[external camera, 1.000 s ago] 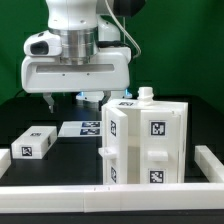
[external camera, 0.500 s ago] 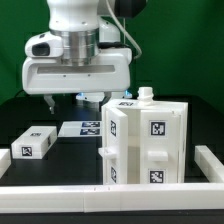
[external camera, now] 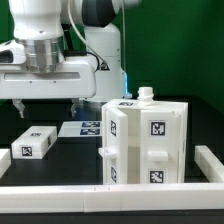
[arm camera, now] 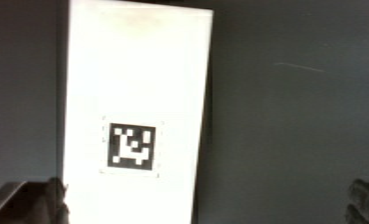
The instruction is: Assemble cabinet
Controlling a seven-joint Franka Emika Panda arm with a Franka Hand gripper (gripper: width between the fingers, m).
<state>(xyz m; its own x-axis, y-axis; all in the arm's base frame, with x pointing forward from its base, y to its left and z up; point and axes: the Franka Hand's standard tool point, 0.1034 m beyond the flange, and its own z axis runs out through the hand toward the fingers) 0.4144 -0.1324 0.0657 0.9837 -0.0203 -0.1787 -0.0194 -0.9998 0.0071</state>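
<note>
The loose white block needs to be added to the cabinet (external camera: 145, 140). My gripper needs to grab the block next by its long sides beside the tag (external camera: 49, 143).
The cabinet (external camera: 145, 140), a white box of tagged panels with a small knob on top, stands at the exterior view's right. A loose white block (external camera: 33, 142) with a tag lies on the black table at the exterior view's left. My gripper (external camera: 48, 103) hangs open and empty above that block, well left of the cabinet. In the wrist view a long white panel (arm camera: 142, 90) with one tag lies under the gripper (arm camera: 199, 212). One finger is at the panel's edge and the other is far off it, over bare table. Nothing is between the jaws.
The marker board (external camera: 85, 128) lies flat behind the loose block. A low white rail (external camera: 110, 195) runs along the front and up the exterior view's right side (external camera: 210, 160). The robot's white base stands behind, against a green backdrop.
The gripper has moved toward the exterior view's left, from beside the cabinet's top to above the loose white block. The cabinet and block have not moved.
</note>
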